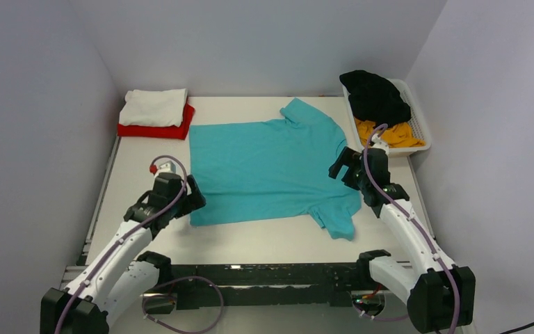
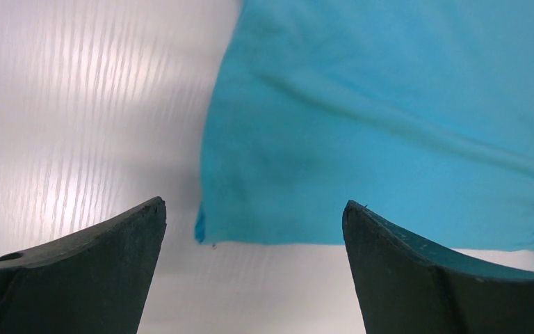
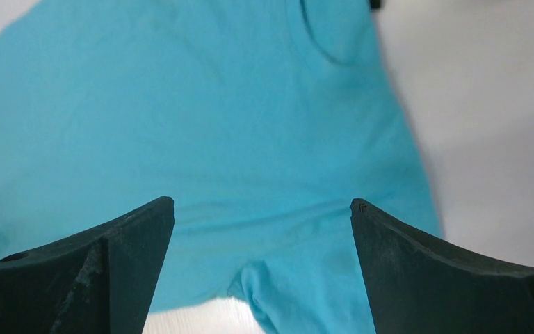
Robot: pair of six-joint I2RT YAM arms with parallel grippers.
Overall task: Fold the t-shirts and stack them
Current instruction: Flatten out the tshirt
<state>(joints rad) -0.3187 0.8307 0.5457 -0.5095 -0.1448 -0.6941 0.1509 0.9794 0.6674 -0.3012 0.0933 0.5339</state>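
Observation:
I should next use my left gripper to grab the teal t-shirt's near hem corner (image 1: 194, 222) (image 2: 208, 232), so that I can pull its near side straight and fold it over.
The teal t-shirt (image 1: 264, 167) lies spread flat in the middle of the table, hem to the left, collar to the right. My left gripper (image 1: 193, 195) hangs open and empty by the shirt's near-left hem corner (image 2: 208, 223). My right gripper (image 1: 341, 167) is open and empty above the shirt's right side, near the collar; its wrist view shows the near sleeve (image 3: 299, 299) between the fingers. A folded white t-shirt (image 1: 154, 106) lies on a folded red t-shirt (image 1: 154, 130) at the back left. A black t-shirt (image 1: 375, 94) and a yellow-orange t-shirt (image 1: 389, 133) sit in the basket.
The white slatted basket (image 1: 423, 132) stands at the back right against the wall. Grey walls close in the table on three sides. Bare table (image 1: 250, 240) runs along the near edge in front of the shirt.

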